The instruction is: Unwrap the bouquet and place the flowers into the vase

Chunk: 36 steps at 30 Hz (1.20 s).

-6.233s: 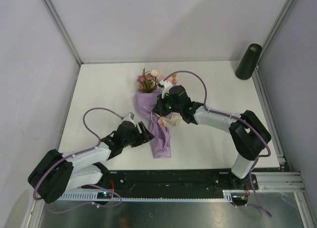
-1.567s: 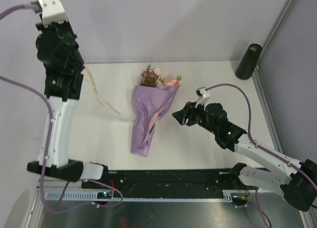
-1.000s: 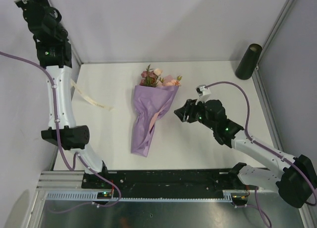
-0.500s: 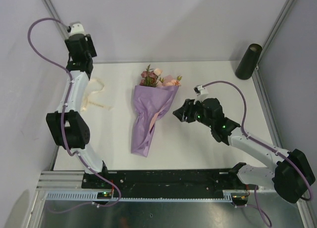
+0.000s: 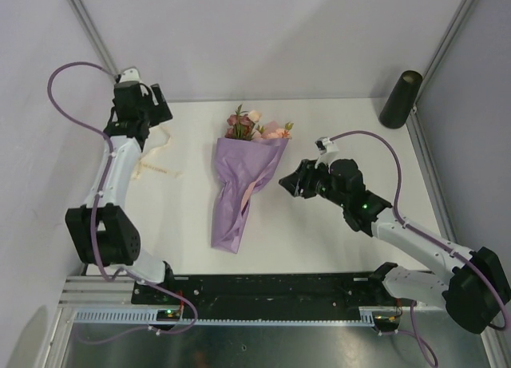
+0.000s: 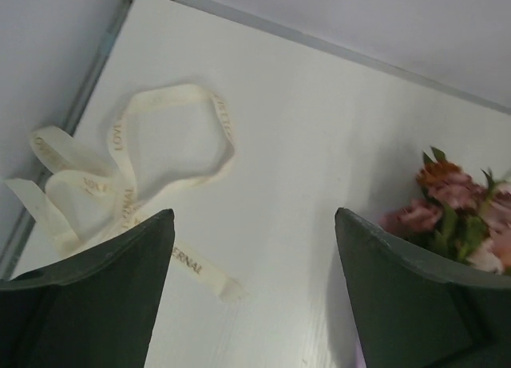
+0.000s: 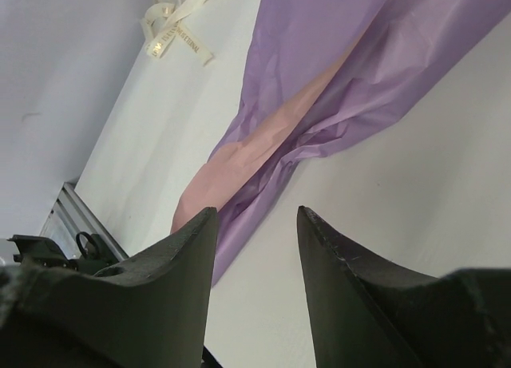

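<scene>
I should next use my left gripper to grab the paper cone by its loose pink edge (image 5: 248, 195), which leaves the flowers (image 5: 255, 127) free to unwrap.
The bouquet lies in mid-table, its lilac and pink paper cone (image 5: 238, 188) loose around the flowers (image 5: 255, 127), whose blooms point to the back. The cream ribbon (image 5: 160, 171) lies off the bouquet in loose loops at the back left. My left gripper (image 5: 158, 112) hovers open above the ribbon (image 6: 128, 168) with nothing between its fingers (image 6: 104, 296); the flowers (image 6: 455, 216) show at its right. My right gripper (image 5: 287, 184) stands open and empty just right of the cone, the paper (image 7: 335, 89) ahead of its fingertips (image 7: 184, 256). The black vase (image 5: 401, 99) stands upright in the back right corner.
The white table (image 5: 343, 136) is bounded by grey walls on the left, back and right. A metal frame rail (image 5: 431, 168) runs along the right edge. The arms' black base bar (image 5: 271, 292) spans the near edge.
My left arm has come down from high above the table's left side. Its gripper has opened and let go of the ribbon, which now lies on the table. The right arm moved up and to the right.
</scene>
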{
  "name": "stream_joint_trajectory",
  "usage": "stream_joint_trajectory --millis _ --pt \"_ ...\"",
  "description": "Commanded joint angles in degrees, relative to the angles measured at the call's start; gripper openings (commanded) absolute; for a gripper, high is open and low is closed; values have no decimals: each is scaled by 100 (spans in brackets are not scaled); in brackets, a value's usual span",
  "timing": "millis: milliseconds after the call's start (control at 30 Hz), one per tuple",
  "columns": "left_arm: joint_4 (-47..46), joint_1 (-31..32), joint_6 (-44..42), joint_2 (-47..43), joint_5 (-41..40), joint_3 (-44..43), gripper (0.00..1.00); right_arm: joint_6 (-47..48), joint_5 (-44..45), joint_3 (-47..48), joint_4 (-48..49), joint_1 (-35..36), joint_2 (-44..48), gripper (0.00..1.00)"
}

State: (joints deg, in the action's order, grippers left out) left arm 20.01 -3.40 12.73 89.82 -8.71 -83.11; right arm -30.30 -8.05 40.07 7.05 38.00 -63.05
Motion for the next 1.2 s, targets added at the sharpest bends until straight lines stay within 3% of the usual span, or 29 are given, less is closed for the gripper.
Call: stream_joint_trajectory --millis 0,167,433,567,900,1167 --pt "563 317 304 -710 897 346 88 -309 16 -33 41 -22 8 49" --pt "826 1202 283 -1317 1212 916 89 -613 -140 -120 332 -23 -161 51" --pt "885 3232 62 -1752 665 1512 89 -748 -141 -410 489 -17 9 49" --pt "883 3928 7 -1678 336 1676 86 -753 130 -681 499 -21 300 49" --pt "803 4645 -66 -900 -63 1843 78 -755 458 -1016 414 -20 699 49" --pt "629 4860 -83 -407 -468 1921 68 -858 449 -1019 429 -13 638 48"
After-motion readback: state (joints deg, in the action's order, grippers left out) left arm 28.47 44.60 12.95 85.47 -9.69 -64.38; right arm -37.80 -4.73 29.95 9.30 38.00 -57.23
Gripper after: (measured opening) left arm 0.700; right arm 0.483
